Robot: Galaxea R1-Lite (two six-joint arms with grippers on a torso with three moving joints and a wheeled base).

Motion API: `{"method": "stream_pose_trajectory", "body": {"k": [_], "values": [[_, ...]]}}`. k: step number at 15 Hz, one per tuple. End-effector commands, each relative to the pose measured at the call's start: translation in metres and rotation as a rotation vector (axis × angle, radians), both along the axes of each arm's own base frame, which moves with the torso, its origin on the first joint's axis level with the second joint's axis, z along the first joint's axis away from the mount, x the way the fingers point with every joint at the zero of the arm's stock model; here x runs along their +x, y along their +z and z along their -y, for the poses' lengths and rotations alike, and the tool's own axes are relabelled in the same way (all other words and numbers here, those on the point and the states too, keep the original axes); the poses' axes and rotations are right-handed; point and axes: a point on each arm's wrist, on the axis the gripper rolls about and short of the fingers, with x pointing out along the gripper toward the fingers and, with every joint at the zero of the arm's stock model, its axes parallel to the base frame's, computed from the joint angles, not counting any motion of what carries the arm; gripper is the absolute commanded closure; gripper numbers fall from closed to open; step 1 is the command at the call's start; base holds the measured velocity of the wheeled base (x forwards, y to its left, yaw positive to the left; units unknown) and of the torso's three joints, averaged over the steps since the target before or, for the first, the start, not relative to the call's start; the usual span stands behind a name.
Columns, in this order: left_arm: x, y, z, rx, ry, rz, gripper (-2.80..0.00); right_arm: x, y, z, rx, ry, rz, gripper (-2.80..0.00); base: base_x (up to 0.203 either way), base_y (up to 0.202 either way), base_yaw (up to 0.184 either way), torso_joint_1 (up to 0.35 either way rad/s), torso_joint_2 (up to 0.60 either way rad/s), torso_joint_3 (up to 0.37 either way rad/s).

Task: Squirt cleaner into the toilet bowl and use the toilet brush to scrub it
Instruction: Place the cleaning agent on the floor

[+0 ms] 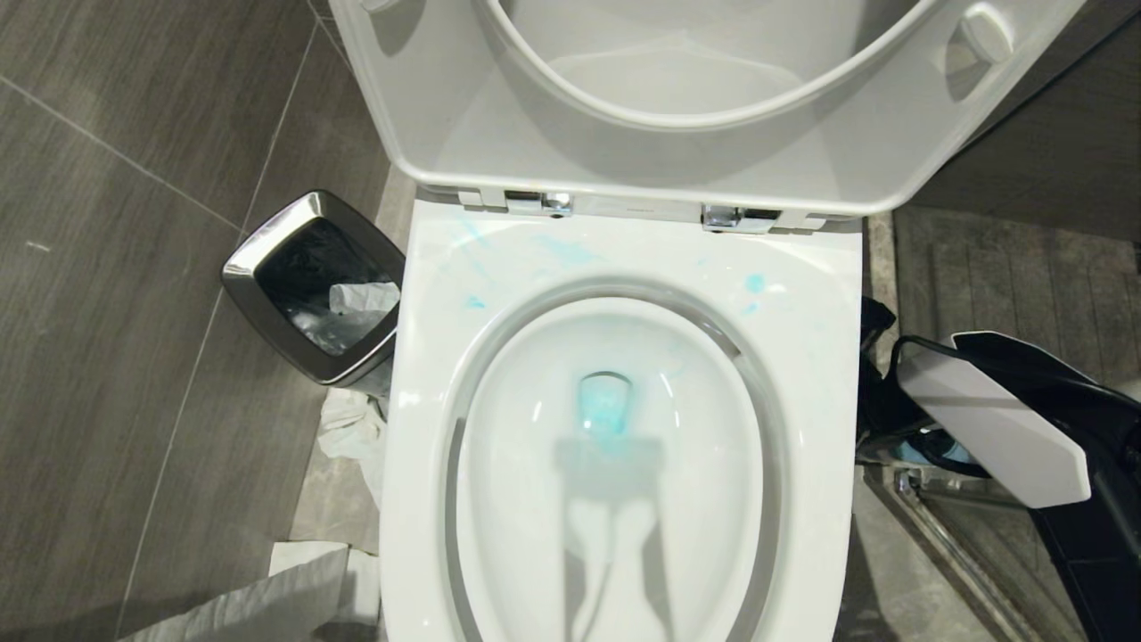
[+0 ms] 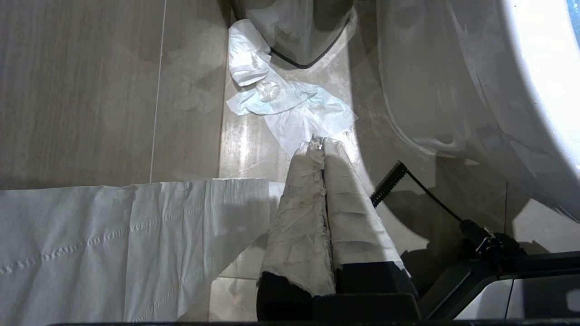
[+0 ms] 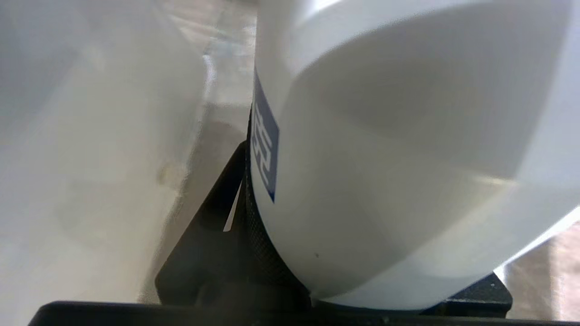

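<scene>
The white bottle (image 3: 385,158) is down at the floor beside the bowl's base in the right wrist view, so my right gripper opens next, and the bottle would stand.
The white toilet bowl (image 1: 802,357) fills the head view, with its seat and lid (image 1: 446,134) raised. Pale blue cleaner tints the water (image 1: 606,406) at the drain and smears the rim (image 1: 754,283). My right arm (image 1: 989,428) reaches down beside the bowl's right side. In the right wrist view my right gripper (image 3: 362,253) is shut on a white bottle (image 3: 385,158) with a blue label, which blocks most of that view. My left gripper (image 2: 322,142), its fingers wrapped in white tape, hangs shut and empty above the floor left of the bowl. The toilet brush is out of view.
A chrome-rimmed black bin (image 1: 312,285) holding crumpled paper stands at the bowl's left. Crumpled tissue (image 2: 290,104) and a long paper sheet (image 2: 113,235) lie on the grey tiled floor. The bowl's outer wall (image 2: 453,90) is close beside the left gripper.
</scene>
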Motion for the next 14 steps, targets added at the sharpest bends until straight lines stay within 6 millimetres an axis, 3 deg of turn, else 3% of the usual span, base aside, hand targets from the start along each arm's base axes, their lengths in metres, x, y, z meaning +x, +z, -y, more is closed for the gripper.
{"method": "stream_pose_trajectory", "body": {"k": [1,3,4,8,14], "values": [[0.000,0.000,0.000,0.001,0.000,-0.002,0.00,0.000,-0.005,-0.002,-0.001,0.001,-0.001,0.00,0.000,0.000,0.000,0.000,0.00,0.000],[0.000,0.000,0.000,0.001,0.000,-0.002,0.00,0.000,-0.007,-0.002,-0.001,0.001,-0.003,0.00,0.000,0.000,0.000,0.000,0.00,0.000],[0.000,0.000,0.000,0.001,0.000,-0.002,0.00,0.000,-0.007,-0.001,-0.002,0.000,-0.004,-2.80,0.000,0.000,0.000,0.000,0.00,0.000],[0.000,0.000,0.000,0.001,0.000,-0.002,0.00,-0.004,-0.003,0.000,-0.002,-0.005,0.002,-2.80,0.000,0.000,0.000,0.000,0.00,0.000],[0.000,0.000,0.000,0.001,0.000,-0.002,0.00,-0.028,-0.001,0.004,-0.017,-0.009,-0.037,-2.80,0.000,0.000,0.000,0.000,0.00,0.000]]}}
